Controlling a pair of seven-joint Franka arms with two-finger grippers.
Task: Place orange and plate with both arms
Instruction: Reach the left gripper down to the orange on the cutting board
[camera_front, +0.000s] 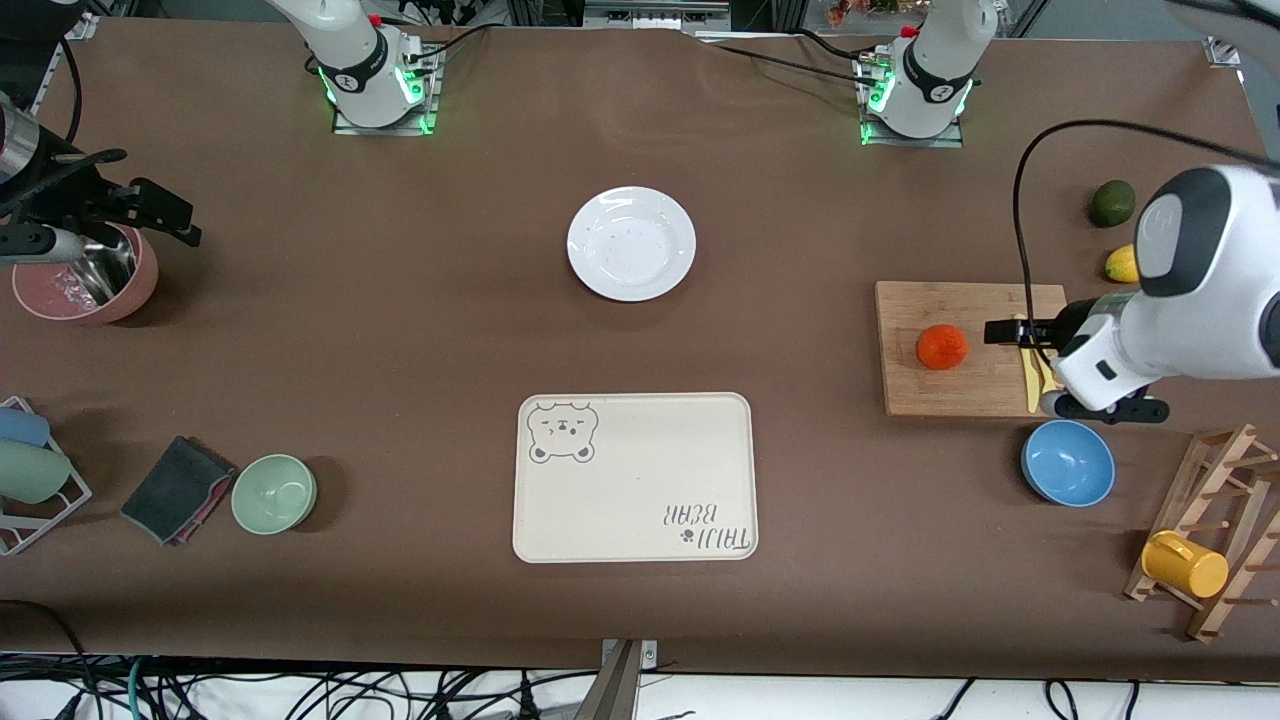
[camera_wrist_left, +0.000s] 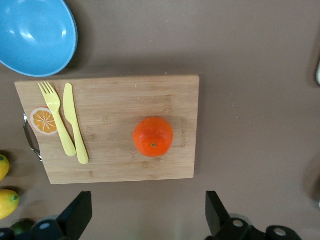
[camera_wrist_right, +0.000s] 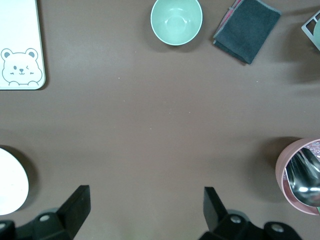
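Observation:
The orange (camera_front: 941, 347) has round sides, and my left gripper will grip it there next. Then the orange can go on the white plate (camera_front: 631, 243).
The orange (camera_front: 941, 347) sits on a wooden cutting board (camera_front: 970, 390) toward the left arm's end of the table. It also shows in the left wrist view (camera_wrist_left: 153, 136). The white plate (camera_front: 631, 243) lies empty mid-table, farther from the front camera than the cream tray; its edge shows in the right wrist view (camera_wrist_right: 10, 182). My left gripper (camera_front: 1015, 333) hangs open and empty above the board's handle end (camera_wrist_left: 148, 215). My right gripper (camera_front: 165, 215) is open and empty, up beside the pink bowl at the right arm's end (camera_wrist_right: 146, 210).
A cream bear tray (camera_front: 640, 500) lies nearer the camera than the plate. A yellow fork and knife (camera_front: 1035, 375) lie on the board. A blue bowl (camera_front: 1068, 462), avocado (camera_front: 1112, 203), lemon (camera_front: 1122, 264) and cup rack (camera_front: 1200, 540) surround it. A pink bowl (camera_front: 90, 300), green bowl (camera_front: 274, 493) and dark cloth (camera_front: 175, 490) stand at the right arm's end.

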